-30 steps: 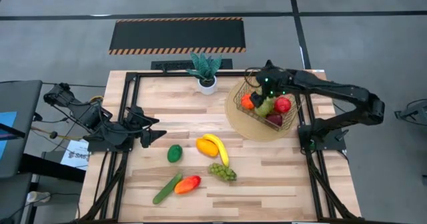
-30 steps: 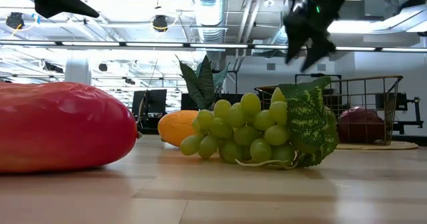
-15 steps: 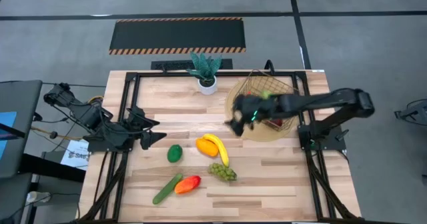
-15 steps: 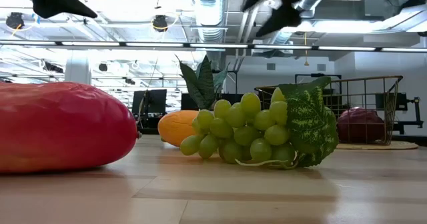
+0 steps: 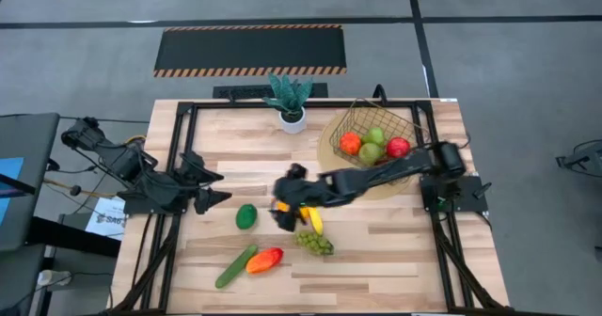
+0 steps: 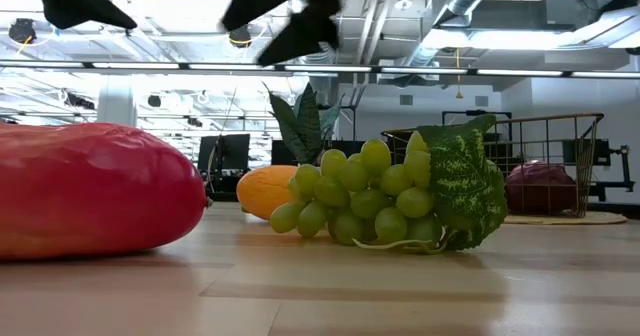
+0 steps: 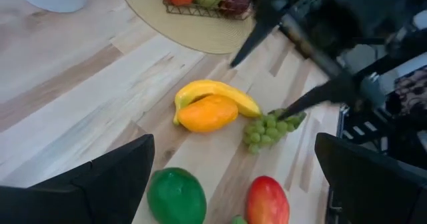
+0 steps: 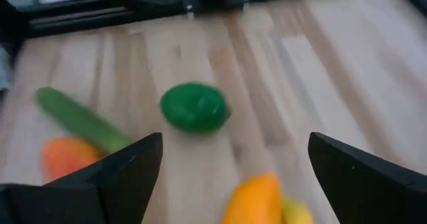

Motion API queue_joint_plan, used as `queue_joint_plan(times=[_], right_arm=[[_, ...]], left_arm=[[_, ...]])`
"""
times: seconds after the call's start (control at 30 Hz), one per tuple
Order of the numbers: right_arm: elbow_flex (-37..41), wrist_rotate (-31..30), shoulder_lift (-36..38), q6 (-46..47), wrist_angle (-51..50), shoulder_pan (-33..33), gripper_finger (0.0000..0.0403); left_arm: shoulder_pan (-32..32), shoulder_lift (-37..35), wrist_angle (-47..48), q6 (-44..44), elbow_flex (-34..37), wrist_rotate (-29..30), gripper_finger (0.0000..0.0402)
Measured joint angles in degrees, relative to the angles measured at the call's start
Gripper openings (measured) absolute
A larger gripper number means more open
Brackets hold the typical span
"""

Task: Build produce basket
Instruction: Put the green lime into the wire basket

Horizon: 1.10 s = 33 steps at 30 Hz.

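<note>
I need to grab the green fruit with my right gripper next, by its rounded middle [image 5: 246, 216], to add it to the gold wire basket [image 5: 378, 135].
The gold wire basket [image 5: 378, 135] stands on a round tan mat at the table's far right. It holds an orange, a green pear and a red apple. On the table's middle lie a round green fruit [image 5: 246, 215], an orange-yellow fruit [image 7: 207, 113], a banana [image 7: 215, 91], grapes [image 5: 315, 243], a cucumber [image 5: 235, 266] and a red-orange pepper [image 5: 265, 259]. My right gripper [image 5: 282, 208] hovers open above the orange-yellow fruit and the banana, touching nothing. My left gripper [image 5: 213, 186] waits open at the table's left edge.
A spiky green plant in a white pot [image 5: 292, 104] stands at the far middle. A black frame runs along the table's edges. Bare wood lies along the near edge and between the plant and the fruit.
My right gripper has swung from above the basket toward the table's left and near side, sinking a little and rolling. It now hangs over the banana and the orange-yellow fruit, still open. The fruit in the basket is uncovered in the high view.
</note>
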<state>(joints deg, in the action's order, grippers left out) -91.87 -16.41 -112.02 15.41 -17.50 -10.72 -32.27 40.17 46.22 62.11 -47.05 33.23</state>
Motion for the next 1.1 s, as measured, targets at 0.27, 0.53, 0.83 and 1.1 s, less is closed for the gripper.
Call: queue_joint_plan(times=[0.27,0.53,0.83,1.1], right_arm=[[-20.8,5.9,-16.0,-14.2,-0.2,1.0,0.0392],[-35.1,12.7,-27.7,-22.7,-1.3,3.0,0.0390],[-38.1,21.4,-32.5,-27.6,-7.1,4.8,0.0386],[-38.2,25.6,-35.4,-29.6,-8.2,5.6,0.0384]], left_arm=[[0.0,-7.5,1.2,0.0,0.0,0.7,0.0399],[0.0,-11.0,1.2,-1.3,0.0,1.7,0.0399],[0.0,-10.9,1.3,-1.4,0.0,1.7,0.0399],[0.0,-10.9,2.4,-1.0,0.0,1.7,0.0399]])
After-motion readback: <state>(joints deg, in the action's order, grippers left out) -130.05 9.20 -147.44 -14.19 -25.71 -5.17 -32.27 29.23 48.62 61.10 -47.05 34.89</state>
